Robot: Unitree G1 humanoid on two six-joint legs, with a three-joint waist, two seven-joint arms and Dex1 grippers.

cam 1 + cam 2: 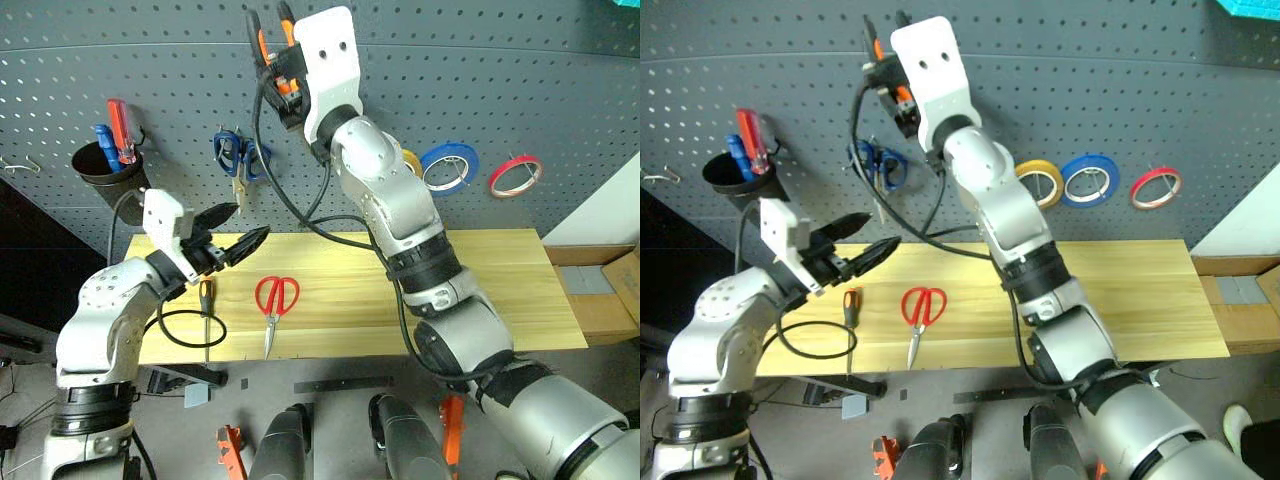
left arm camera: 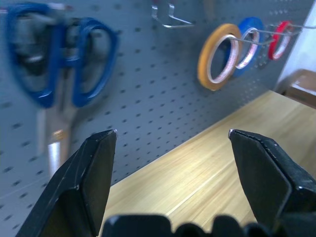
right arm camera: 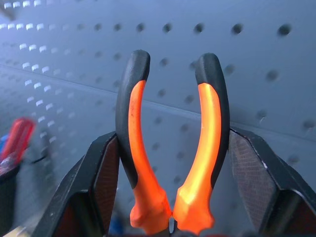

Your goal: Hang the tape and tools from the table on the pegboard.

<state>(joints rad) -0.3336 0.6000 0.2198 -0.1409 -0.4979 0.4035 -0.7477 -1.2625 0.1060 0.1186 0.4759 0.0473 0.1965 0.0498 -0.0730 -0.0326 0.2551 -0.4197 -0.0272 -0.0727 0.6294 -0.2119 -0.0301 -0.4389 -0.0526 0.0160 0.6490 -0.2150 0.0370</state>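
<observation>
The orange handles stand clear of the pegboard in the right wrist view, so my right gripper should first lower about 8 cm and move about 7 cm toward the empty hook on the pegboard. It should open only once the pliers [image 3: 173, 148] hang there, or they'd drop.
My right gripper [image 1: 278, 72] is raised high against the pegboard [image 1: 520, 80] and is shut on the pliers [image 3: 173, 148]; their orange-and-black handles stick up between the fingers [image 3: 98, 182], close to the board's holes. My left gripper [image 1: 248, 222] hovers open and empty over the left part of the wooden table [image 1: 500, 290]. The red-handled scissors [image 1: 275, 300] lie on the table just right of it. Below it lies the slim screwdriver [image 1: 206, 300]. The yellowish tape [image 1: 1040, 182] hangs on a pegboard hook to the right of my right arm.
Blue-handled scissors [image 1: 238, 155] hang on the board above my left gripper. A black cup [image 1: 108, 170] with red and blue screwdrivers is mounted at the left. Blue tape [image 1: 448, 165] and red tape [image 1: 515, 176] hang right of the yellowish tape. A cardboard box [image 1: 610, 290] sits beyond the table's right end.
</observation>
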